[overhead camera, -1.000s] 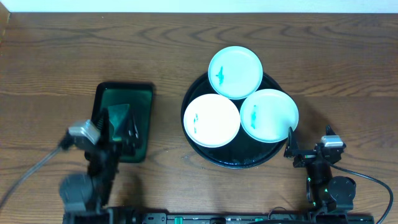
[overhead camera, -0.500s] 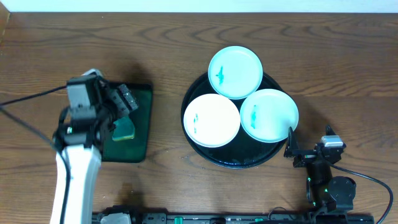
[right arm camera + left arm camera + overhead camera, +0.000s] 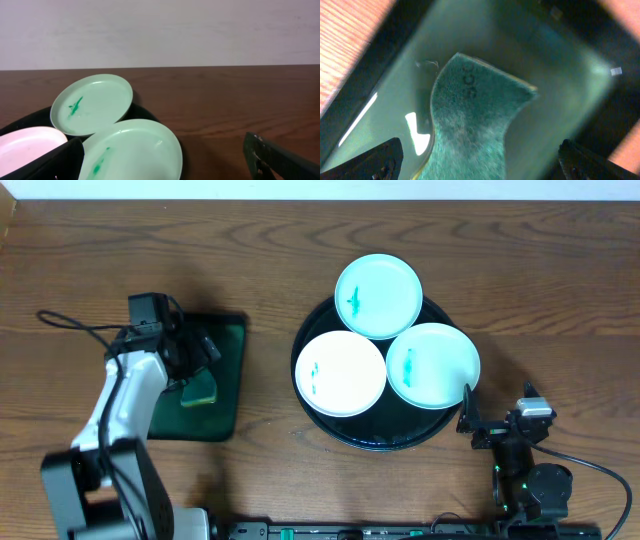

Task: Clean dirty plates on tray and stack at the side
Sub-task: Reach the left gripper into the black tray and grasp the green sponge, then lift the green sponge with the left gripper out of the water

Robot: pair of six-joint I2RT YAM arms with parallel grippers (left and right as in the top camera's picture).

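Observation:
My left gripper's fingers are above the sponge (image 3: 201,389) between them, so closing now would miss the sponge. My left gripper lowers first, then closes on the sponge.
Three dirty plates lie on the round black tray (image 3: 372,443): a mint one at the back (image 3: 378,296), a white one at the left (image 3: 341,373) and a mint one at the right (image 3: 432,365), each with small green smears. My left gripper (image 3: 200,363) is open over a green sponge (image 3: 201,389); the left wrist view shows the sponge (image 3: 475,110) between the spread fingers (image 3: 480,167). My right gripper (image 3: 497,408) is open and empty beside the tray's right front rim. The right wrist view shows its fingers (image 3: 165,167) facing the right plate (image 3: 132,150) and the back plate (image 3: 92,102).
The sponge lies in a small dark green rectangular tray (image 3: 228,365) left of the black tray, and its wet floor (image 3: 560,90) shows in the left wrist view. Bare wooden table (image 3: 540,290) surrounds both trays. A cable (image 3: 70,320) trails from the left arm.
My left arm has come down lower over the green tray, and its gripper now hangs above the sponge. The right arm and the plates have not moved.

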